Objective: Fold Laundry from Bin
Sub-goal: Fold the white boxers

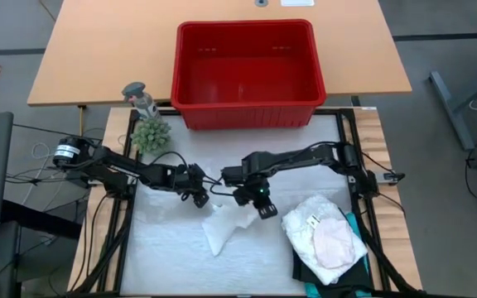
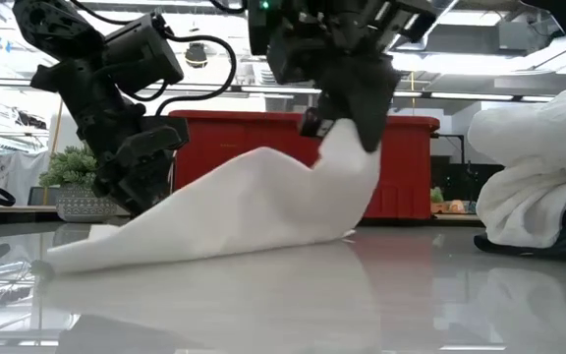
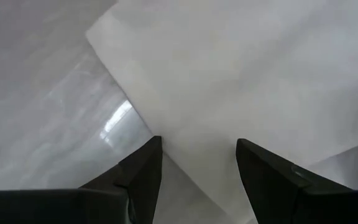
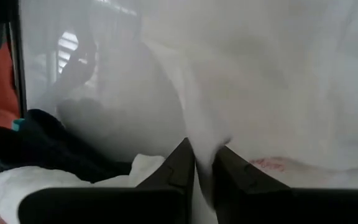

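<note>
I will pinch the white cloth by its lower edge [image 1: 209,217] next with my left gripper. The cloth slopes down loosely from its raised peak [image 1: 245,212].
The small white cloth [image 1: 224,225] lies in the middle of the table, its right part raised in a peak [image 2: 347,147] and its left corner [image 2: 67,258] on the table. My right gripper [image 1: 265,210] is shut on that peak. My left gripper [image 1: 200,200] is open just left of the cloth, low over its edge [image 3: 166,134]; whether it touches the cloth I cannot tell. The white lacy top [image 1: 321,236] lies folded on the teal [image 1: 353,222] and black garments [image 1: 305,269] at the table's near right. The red bin [image 1: 247,73] stands at the far side, with nothing showing inside. My right gripper pinches a gathered fold of the white cloth [image 4: 205,149] between its two fingers, at the cloth's right end. The fingers come from above, slanting down. The held end is lifted off the table, and the cloth slopes down to the left [image 2: 214,211] with its lower edge on the table.
A small potted plant [image 1: 150,132] and a spray bottle with a grey head [image 1: 142,98] stand at the far left beside the bin. The stack of folded garments fills the near right corner [image 2: 534,177]. Black frame rails [image 1: 350,149] run along the mat's sides.
</note>
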Action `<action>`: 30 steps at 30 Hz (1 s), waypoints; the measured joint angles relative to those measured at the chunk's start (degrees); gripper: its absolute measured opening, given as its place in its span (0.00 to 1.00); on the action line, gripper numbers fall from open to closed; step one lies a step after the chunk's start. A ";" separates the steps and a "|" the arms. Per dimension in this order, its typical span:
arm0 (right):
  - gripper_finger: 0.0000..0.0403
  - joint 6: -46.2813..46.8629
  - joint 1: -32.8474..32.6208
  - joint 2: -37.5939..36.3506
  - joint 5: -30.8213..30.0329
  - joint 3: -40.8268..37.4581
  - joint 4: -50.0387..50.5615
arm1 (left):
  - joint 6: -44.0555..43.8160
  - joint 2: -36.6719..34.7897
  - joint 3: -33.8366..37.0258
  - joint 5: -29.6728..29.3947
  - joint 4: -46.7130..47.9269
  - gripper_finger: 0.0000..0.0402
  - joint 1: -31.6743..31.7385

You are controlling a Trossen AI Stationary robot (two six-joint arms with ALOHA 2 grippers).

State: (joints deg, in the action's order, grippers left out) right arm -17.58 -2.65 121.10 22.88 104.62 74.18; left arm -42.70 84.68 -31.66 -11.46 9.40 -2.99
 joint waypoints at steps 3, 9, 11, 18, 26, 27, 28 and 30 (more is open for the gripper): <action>0.17 2.34 -0.49 0.02 0.08 -2.35 0.18 | -0.02 0.00 0.00 0.04 0.34 0.48 -0.55; 0.17 5.76 -1.14 0.06 1.15 -5.47 1.08 | -0.10 -0.04 -0.02 0.10 1.55 0.48 -2.56; 0.18 6.20 -1.12 0.05 1.23 -5.47 2.44 | -0.29 -0.07 -0.07 0.22 2.61 0.48 -3.18; 0.18 7.08 -0.99 -2.12 1.23 -5.42 8.91 | -1.33 -0.13 -0.11 -0.34 4.47 0.48 -5.50; 0.18 7.40 0.69 -6.59 1.19 -5.42 10.63 | -4.03 -0.08 0.07 -2.45 4.18 0.48 -8.01; 0.18 7.76 1.05 -7.16 1.15 -5.42 10.43 | -4.36 -0.07 0.09 -2.70 4.04 0.48 -8.23; 0.18 8.03 1.38 -7.69 1.13 -5.42 10.11 | -4.97 -0.04 0.11 -3.06 3.81 0.48 -8.39; 0.18 8.30 1.87 -8.72 1.10 -5.42 9.00 | -7.63 -0.29 0.26 -5.06 2.33 0.48 -9.20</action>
State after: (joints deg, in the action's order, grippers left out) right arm -9.28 -0.78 112.38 23.99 99.20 83.18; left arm -50.33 84.39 -31.40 -16.52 11.73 -12.19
